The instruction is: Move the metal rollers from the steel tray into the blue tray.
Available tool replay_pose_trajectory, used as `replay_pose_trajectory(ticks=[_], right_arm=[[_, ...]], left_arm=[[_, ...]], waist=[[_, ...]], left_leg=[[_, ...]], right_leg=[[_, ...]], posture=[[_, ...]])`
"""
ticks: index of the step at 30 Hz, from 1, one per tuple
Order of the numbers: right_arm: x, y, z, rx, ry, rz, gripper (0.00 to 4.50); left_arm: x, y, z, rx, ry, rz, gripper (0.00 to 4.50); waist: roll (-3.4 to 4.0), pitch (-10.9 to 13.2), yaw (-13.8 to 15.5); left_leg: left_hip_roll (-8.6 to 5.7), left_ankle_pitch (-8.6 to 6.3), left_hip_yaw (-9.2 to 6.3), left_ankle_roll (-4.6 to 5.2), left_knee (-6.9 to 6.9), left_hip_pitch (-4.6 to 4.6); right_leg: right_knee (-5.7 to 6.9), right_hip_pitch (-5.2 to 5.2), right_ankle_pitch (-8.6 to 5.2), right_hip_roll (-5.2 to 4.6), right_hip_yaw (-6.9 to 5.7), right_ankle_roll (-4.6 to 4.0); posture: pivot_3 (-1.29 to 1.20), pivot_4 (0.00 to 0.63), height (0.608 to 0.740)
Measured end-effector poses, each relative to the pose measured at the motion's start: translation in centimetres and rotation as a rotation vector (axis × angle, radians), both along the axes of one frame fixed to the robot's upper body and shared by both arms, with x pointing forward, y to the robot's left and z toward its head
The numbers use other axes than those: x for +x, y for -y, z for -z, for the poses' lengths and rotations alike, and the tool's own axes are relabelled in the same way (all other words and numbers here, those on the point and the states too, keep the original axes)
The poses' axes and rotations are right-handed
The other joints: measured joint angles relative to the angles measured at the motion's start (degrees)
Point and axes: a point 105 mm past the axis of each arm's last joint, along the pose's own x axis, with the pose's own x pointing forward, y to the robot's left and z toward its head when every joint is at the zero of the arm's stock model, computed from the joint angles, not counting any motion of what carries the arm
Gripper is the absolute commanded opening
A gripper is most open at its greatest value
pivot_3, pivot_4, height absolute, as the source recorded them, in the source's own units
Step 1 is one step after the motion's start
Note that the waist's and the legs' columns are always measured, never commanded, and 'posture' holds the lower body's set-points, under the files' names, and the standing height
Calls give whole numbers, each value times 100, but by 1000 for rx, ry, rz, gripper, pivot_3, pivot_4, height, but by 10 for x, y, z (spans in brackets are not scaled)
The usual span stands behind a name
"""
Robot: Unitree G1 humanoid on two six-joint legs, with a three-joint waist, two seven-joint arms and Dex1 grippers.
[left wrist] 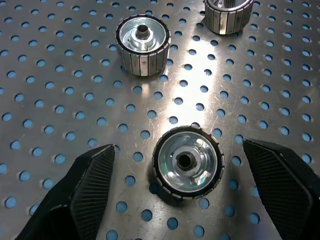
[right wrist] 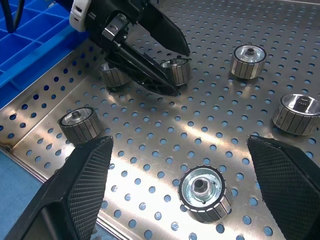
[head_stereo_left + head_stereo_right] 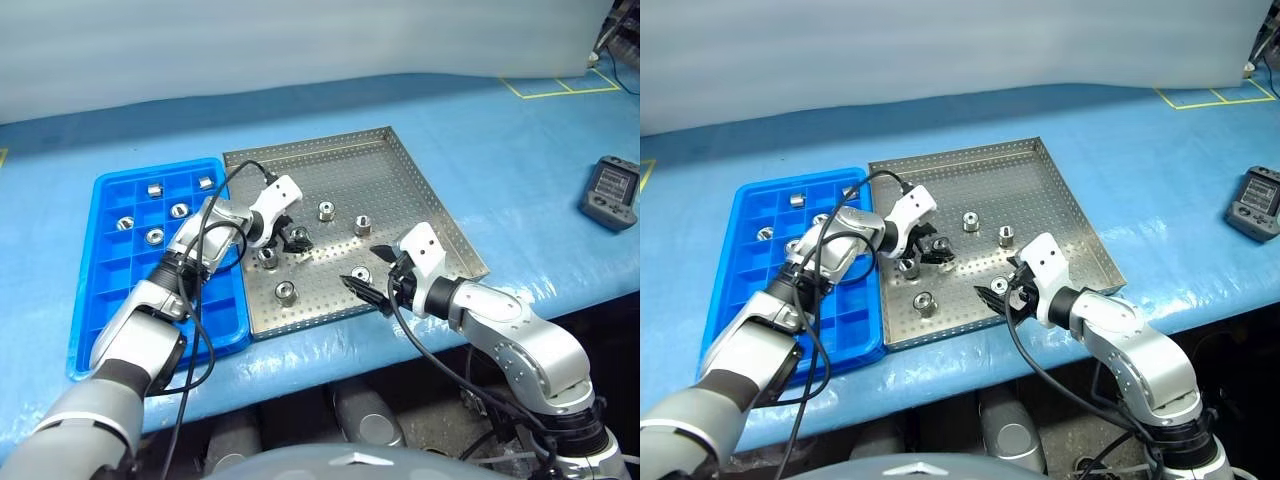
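The roller is ready for my left gripper to close on it: in the left wrist view, the gripper's fingers are beside the roller's ribbed rim.
The steel tray [image 3: 400, 180] lies mid-table with the blue tray [image 3: 120, 290] against its left side. Several metal rollers stand on the perforated floor, among them one [image 3: 326, 211] and another [image 3: 286, 292]. Several more sit in the blue tray's far compartments [image 3: 155, 189]. My left gripper [image 3: 295, 238] is low over the steel tray, open, with a roller [image 1: 187, 162] standing between its fingers, untouched. My right gripper [image 3: 365, 267] hovers open near the tray's front rim, with a roller [image 2: 204, 192] below the gap. In the right wrist view the left gripper [image 2: 162, 60] straddles its roller [image 2: 176, 70].
A grey handheld device [image 3: 610, 192] lies on the blue-covered table at the far right. Yellow tape marks [image 3: 560, 88] show at the back right. The table's front edge runs just below both trays. Black cables loop along my left arm over the blue tray.
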Motion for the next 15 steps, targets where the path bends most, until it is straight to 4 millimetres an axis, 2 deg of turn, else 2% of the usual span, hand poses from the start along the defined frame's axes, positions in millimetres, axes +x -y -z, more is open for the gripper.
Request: replay_pose_trajectory(ticks=[13,15], right_arm=[[1,-1,-2,0,9,-1,4500],[1,-1,-2,0,9,-1,4500]], left_arm=[[-1,-5,6,33,-10,-12,4453],[-2,-5,6,35,-10,-14,4082]], waist=[[0,0,-5],[0,0,-5]], left_leg=[[0,0,-1,0,0,0],[0,0,0,0,0,0]], right_leg=[[0,1,1,0,0,1],[1,1,1,0,0,1]], posture=[[-239,150,740],[-241,150,740]])
